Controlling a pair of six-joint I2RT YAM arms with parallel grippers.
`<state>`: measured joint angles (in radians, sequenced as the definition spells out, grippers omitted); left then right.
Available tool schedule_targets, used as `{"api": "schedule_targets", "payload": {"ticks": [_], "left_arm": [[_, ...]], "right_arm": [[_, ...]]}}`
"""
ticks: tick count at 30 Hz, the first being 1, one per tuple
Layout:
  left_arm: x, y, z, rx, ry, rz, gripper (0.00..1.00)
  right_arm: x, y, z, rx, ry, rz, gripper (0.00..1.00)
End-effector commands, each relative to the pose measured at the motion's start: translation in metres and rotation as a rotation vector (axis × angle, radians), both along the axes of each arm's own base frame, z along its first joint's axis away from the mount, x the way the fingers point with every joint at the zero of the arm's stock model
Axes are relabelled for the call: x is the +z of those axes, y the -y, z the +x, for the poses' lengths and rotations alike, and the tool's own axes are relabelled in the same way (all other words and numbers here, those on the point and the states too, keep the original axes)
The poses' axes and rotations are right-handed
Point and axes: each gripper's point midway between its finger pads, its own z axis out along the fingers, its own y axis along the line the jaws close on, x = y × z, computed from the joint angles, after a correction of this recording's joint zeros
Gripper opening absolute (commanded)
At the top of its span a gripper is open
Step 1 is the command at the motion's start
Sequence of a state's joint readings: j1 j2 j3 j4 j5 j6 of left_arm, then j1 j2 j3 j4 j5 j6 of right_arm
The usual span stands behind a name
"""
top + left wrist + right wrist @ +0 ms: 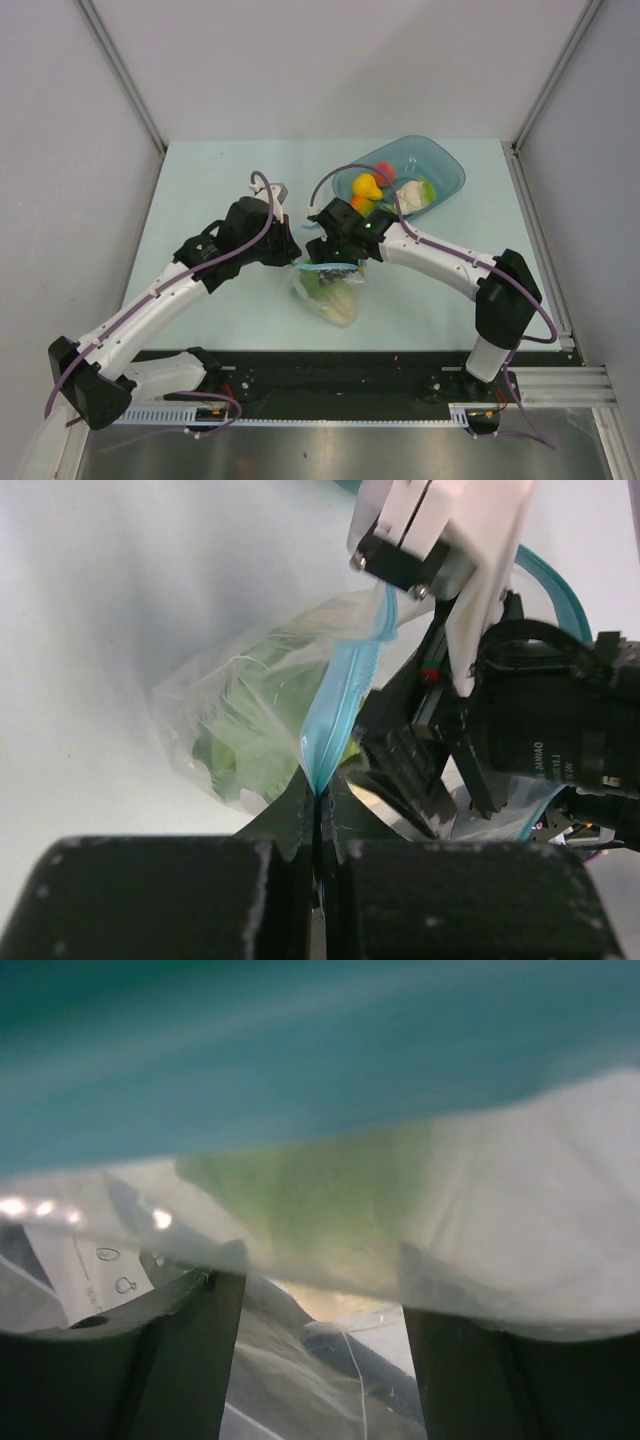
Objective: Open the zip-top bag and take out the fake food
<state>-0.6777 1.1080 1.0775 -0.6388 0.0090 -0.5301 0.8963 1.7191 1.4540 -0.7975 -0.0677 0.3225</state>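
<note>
The bag's opening is the way in for my right gripper. It should then grab the cabbage where green meets white (pixel 328 292) (pixel 323 1240), so the bag stays free for the removal.
The zip-top bag (pixel 330 297) lies on the table in front of both grippers, with its blue zip strip (pixel 328 268) on the far side. Green-and-white cabbage (pixel 250 725) is still inside it. My left gripper (pixel 318 805) is shut on one end of the blue strip (pixel 335 715); in the top view it (pixel 293 258) is at the bag's left corner. My right gripper (pixel 346 260) is at the bag's mouth. In its wrist view the fingers (pixel 190 1340) stand apart, their tips covered by bag film, with the cabbage (pixel 320 1200) close ahead.
A teal translucent tray (pixel 445 170) stands at the back right. It holds a yellow-orange fruit (pixel 365 189), a red piece (pixel 384 175) and a whitish piece (pixel 411 195). Grey walls close in the table on three sides.
</note>
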Motion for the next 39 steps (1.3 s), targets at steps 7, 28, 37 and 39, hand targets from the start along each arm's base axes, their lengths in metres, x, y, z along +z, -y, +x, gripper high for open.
{"api": "schedule_targets", "payload": {"ticks": [7,28,37,39], "left_arm": [[0.020,0.008,0.006,-0.023,0.052,-0.049,0.00],[0.035,-0.035,0.003,0.117,0.096,-0.057,0.89],[-0.014,-0.034,0.007,0.103,-0.081,-0.342,0.91],[-0.031,-0.032,0.008,0.095,-0.127,-0.370,0.93]], "right_arm": [[-0.034,0.003,-0.035,0.078,-0.078,-0.033,0.86],[-0.009,-0.003,0.001,-0.058,-0.109,0.262,0.00],[0.042,0.003,0.001,0.016,-0.243,0.572,0.00],[0.051,0.006,0.000,0.046,-0.272,0.636,0.00]]}}
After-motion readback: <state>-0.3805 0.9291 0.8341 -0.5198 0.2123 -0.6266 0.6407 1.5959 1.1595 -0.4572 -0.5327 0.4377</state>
